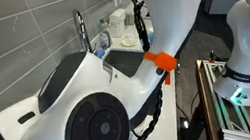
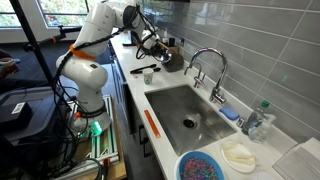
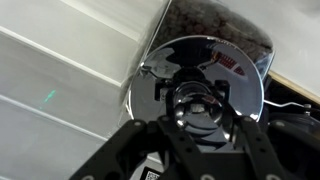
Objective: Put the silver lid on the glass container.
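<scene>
The robot's gripper should open now, because the silver lid's edge (image 3: 146, 63) spans the glass container's sides below the gripper's fingers. The lid would rest there if released.
In the wrist view the round shiny silver lid (image 3: 215, 62) fills the middle, with its domed knob at the centre. My gripper (image 3: 197, 108) has a finger on each side of the knob and is shut on it. Behind the lid lies the glass container (image 3: 222, 20), clear with rounded corners and dark brown contents; the lid covers its near part. I cannot tell whether the lid touches the rim. In an exterior view my gripper (image 2: 152, 45) hangs over the far end of the counter, beyond the sink.
A steel sink (image 2: 185, 112) with a faucet (image 2: 205, 62) is set in the counter. A blue bowl (image 2: 203, 166), a white plate (image 2: 240, 155) and a bottle (image 2: 262, 118) are near its front. The robot's arm (image 1: 239, 89) blocks most of an exterior view.
</scene>
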### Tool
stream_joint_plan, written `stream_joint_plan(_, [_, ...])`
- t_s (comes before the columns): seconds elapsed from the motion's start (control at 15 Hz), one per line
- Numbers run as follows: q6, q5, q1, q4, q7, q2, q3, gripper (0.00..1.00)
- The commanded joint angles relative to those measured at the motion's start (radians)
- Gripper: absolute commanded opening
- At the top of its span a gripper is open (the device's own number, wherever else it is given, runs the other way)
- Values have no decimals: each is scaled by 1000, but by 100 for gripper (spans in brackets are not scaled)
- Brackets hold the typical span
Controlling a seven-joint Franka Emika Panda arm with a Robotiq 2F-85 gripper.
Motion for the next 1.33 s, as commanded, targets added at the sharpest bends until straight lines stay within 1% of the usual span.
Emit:
stream_joint_plan(0.0, [-20, -9, -14, 38, -11, 38, 27, 21])
stream_joint_plan(0.33, [-19, -7, -20, 34, -12, 37, 32, 21])
stream_joint_plan(0.4, [-20, -7, -21, 31, -10, 35, 33, 51])
stream_joint_plan(0.47, [-20, -6, -22, 30, -10, 35, 34, 72])
stream_joint_plan(0.53, [-20, -6, -23, 28, -10, 35, 34, 75])
stream_joint_plan(0.6, [-21, -6, -24, 27, -9, 36, 35, 75])
stream_joint_plan(0.8, [-21, -6, -26, 26, -9, 40, 36, 96])
stream_joint_plan(0.87, [-21, -6, -26, 25, -8, 40, 36, 100])
stream_joint_plan(1.27, [-25, -5, -21, 13, -7, 16, 44, 100])
